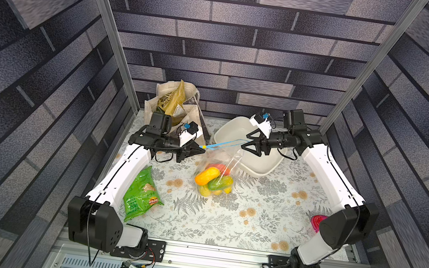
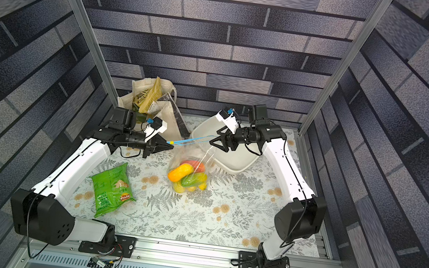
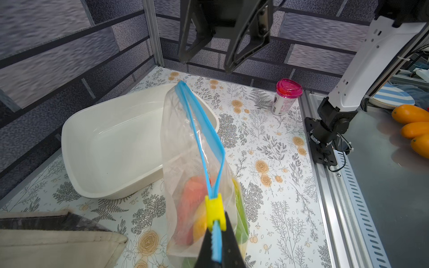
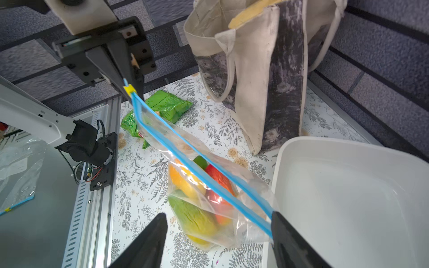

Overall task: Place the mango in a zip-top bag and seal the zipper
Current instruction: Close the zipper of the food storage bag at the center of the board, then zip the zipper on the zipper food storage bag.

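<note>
My right gripper grabs the yellow slider [image 3: 216, 212] next, beside the piece of the zipper my left gripper holds, to draw the slider along and seal the zipper.
The clear zip-top bag [image 1: 215, 168] [image 4: 209, 197] hangs just above the table, its bottom sagging. Inside lie an orange-yellow mango [image 1: 206, 176] [image 4: 183, 178] and green and red fruit. Its blue zipper [image 1: 227, 144] [image 3: 202, 139] stretches between my two grippers, the two strips parted along most of their length. The yellow slider [image 3: 216, 212] [image 4: 129, 89] sits at the left end. My left gripper [image 1: 203, 153] [image 3: 217, 232] is shut on the strip right behind the slider. My right gripper [image 1: 244, 142] [image 4: 218, 214] is open, with the zipper's other end free just below its fingers.
A white basin [image 1: 259, 168] sits under my right gripper. A beige canvas tote [image 1: 174, 107] stands at the back left and a green crisp packet [image 1: 140, 195] lies front left. A pink-lidded cup [image 3: 286, 97] stands by the right arm's base.
</note>
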Robot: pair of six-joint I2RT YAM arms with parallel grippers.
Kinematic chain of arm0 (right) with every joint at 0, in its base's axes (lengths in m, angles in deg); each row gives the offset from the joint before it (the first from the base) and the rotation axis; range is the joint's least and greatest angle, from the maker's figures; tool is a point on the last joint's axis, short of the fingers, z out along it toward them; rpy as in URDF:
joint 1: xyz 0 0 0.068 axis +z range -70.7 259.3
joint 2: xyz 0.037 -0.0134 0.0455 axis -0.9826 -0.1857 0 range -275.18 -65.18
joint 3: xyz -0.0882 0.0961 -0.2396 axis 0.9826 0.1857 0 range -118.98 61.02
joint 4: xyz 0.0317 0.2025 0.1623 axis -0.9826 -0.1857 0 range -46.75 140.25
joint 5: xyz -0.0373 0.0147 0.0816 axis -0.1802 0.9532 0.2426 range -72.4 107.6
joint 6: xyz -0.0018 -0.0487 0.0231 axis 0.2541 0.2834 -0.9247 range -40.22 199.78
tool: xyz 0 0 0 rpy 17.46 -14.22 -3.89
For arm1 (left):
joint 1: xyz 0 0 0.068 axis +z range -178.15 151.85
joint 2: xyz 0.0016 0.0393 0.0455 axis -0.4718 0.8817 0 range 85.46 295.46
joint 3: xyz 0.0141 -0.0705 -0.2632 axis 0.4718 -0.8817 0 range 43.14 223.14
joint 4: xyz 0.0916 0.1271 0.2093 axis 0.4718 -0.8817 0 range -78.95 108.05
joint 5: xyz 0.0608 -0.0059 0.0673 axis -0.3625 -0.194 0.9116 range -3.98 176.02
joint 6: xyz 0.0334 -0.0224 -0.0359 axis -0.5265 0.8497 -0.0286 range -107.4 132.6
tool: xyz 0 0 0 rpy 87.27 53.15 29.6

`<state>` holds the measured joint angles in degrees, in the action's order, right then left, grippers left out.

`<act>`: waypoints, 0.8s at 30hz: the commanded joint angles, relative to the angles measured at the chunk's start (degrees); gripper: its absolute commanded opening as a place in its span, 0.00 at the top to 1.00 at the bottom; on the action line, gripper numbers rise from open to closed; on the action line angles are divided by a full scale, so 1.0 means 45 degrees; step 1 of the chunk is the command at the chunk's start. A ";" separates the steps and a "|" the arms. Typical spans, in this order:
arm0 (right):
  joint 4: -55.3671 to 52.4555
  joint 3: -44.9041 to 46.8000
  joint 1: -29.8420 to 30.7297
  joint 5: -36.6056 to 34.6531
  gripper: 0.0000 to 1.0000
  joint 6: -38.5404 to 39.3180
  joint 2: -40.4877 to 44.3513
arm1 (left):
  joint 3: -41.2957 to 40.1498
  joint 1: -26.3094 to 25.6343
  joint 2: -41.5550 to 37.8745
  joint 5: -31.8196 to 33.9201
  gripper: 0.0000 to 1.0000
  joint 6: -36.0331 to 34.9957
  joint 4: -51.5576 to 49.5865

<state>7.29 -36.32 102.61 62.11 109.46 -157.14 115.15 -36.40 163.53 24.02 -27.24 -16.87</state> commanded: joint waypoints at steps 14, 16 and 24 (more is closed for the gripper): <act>-0.1619 -0.5671 0.3071 0.0225 0.40 0.0454 -0.3964 | -0.0279 -0.0041 -0.0765 -0.0109 1.00 0.0082 0.0726; -0.1925 -0.6176 0.3145 0.0569 0.44 0.0499 -0.4319 | -0.0281 -0.0041 -0.0731 -0.0031 1.00 0.0082 0.0766; -0.3195 -0.7172 0.3529 0.0799 0.47 0.1382 -0.5092 | -0.0158 -0.0188 -0.0590 0.0516 1.00 0.0083 0.0675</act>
<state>-2.79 -66.08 117.95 63.84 113.59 -178.13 114.40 -36.73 161.54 25.53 -27.24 -14.22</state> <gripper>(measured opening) 0.539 0.043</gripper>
